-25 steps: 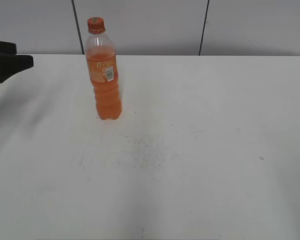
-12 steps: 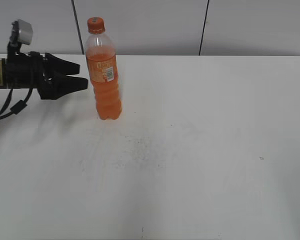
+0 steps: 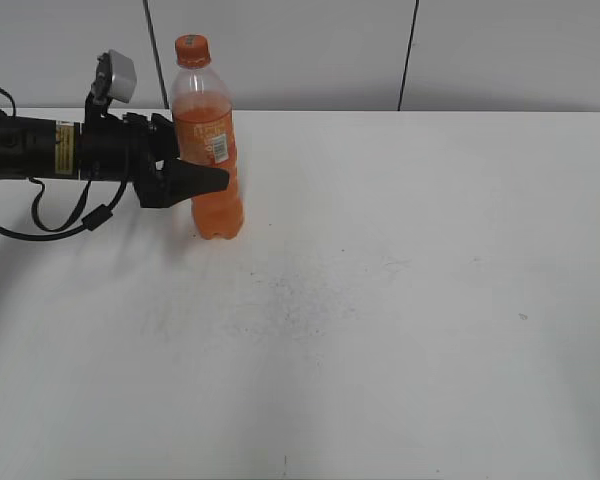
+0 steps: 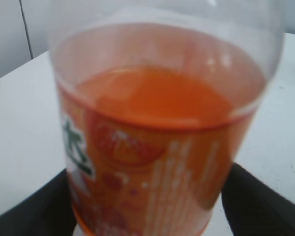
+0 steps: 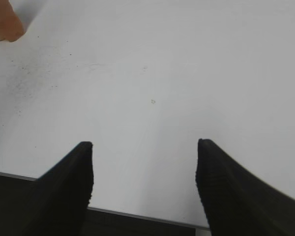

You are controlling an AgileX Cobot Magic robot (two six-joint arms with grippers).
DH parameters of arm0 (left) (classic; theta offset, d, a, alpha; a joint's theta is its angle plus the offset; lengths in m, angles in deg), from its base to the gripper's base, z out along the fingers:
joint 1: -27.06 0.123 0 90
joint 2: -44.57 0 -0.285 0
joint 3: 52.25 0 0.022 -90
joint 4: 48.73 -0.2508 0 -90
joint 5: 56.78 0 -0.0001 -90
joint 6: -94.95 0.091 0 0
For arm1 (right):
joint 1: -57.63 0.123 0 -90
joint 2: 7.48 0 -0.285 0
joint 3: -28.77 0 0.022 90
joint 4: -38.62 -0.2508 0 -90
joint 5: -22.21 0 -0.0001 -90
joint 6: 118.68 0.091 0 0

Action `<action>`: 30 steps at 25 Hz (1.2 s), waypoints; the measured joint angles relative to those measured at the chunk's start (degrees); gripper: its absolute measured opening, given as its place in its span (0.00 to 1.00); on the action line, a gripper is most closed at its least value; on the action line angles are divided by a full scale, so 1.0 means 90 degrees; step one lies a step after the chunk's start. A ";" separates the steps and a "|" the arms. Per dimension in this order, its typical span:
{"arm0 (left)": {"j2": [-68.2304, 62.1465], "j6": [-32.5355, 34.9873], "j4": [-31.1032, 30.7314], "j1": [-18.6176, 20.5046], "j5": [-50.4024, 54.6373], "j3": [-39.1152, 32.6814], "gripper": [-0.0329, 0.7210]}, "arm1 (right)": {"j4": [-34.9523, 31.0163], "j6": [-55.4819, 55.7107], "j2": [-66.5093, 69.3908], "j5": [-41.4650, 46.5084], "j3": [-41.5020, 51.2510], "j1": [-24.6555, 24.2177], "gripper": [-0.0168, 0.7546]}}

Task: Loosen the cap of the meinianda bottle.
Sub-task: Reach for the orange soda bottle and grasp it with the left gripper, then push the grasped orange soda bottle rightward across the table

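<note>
My left gripper grips the meinianda bottle by its labeled body (image 3: pixel 208 140) (image 4: pixel 152 162) next, to hold the bottle steady for loosening its cap.
The meinianda bottle (image 3: pixel 206 130) stands upright at the back left of the white table, clear plastic with orange drink and an orange label. Its orange cap (image 3: pixel 191 49) is screwed on top. My left gripper (image 3: pixel 218 178) reaches in from the left at label height, open, with one finger on each side of the bottle's body. In the left wrist view the bottle (image 4: pixel 152 128) fills the frame between the two black fingers of the left gripper (image 4: pixel 150 209); the cap is out of that view. My right gripper (image 5: pixel 145 147) is open and empty over the table's front edge, and it does not show in the exterior view.
The white table (image 3: pixel 400 300) has faint dark specks near its middle. A grey panelled wall (image 3: pixel 310 50) stands behind it. The bottle's base (image 5: pixel 5 24) shows at the top left of the right wrist view.
My left arm has moved in from the left edge to the bottle, and its open fingers now straddle the bottle's body. The bottle has not moved.
</note>
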 joint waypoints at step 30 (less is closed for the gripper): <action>-0.0150 0.0152 0.1464 -0.2509 0.1549 0.0825 0.61 | 0.0018 0.0214 0.0864 0.0000 -0.0782 0.0000 0.66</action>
